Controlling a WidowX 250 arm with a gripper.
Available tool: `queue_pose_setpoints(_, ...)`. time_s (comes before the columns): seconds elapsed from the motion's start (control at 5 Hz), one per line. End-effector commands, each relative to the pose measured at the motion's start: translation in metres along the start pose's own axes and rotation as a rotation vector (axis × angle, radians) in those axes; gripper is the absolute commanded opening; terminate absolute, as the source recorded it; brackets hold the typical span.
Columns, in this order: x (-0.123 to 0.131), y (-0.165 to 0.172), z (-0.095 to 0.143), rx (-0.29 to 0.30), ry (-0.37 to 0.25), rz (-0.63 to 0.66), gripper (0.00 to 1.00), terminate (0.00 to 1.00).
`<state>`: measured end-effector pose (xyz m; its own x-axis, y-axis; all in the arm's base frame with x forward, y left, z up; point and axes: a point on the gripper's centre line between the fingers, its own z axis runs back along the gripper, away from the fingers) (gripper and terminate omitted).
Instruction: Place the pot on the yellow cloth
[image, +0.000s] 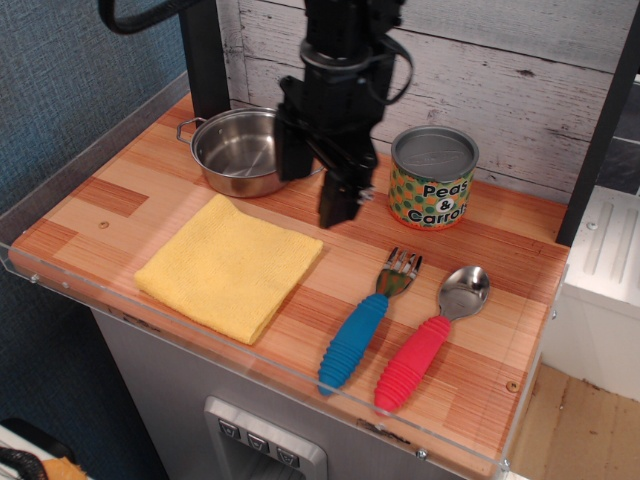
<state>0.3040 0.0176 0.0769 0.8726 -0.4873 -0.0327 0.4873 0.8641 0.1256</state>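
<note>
My gripper is going to grab the steel pot by its rim (277, 182) next. Then it can put the pot on the yellow cloth (230, 268).
The shiny steel pot (234, 150) with two wire loop handles stands empty at the back left of the wooden table. The pale-yellow cloth (230, 264) lies flat in front of it, apart from it. My black gripper (312, 188) hangs open and empty above the table, just right of the pot. Its left finger covers the pot's right rim and right handle in this view. Its right finger (338, 200) points down at the bare wood between pot and can.
A "Peas & Carrots" tin can (432, 177) stands at the back right. A blue-handled fork (362, 328) and a red-handled spoon (428, 338) lie at the front right. A clear plastic lip (250, 362) edges the table. A black post (205, 55) rises behind the pot.
</note>
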Motion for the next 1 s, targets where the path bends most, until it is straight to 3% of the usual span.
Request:
queue_pose_setpoints(0.0,0.0,0.05,0.002,0.114,-0.02,-0.003,1.0,0.0)
queue_pose_setpoints(0.8,0.0,0.091,-0.044,0.165,-0.072,-0.135,1.0,0.0)
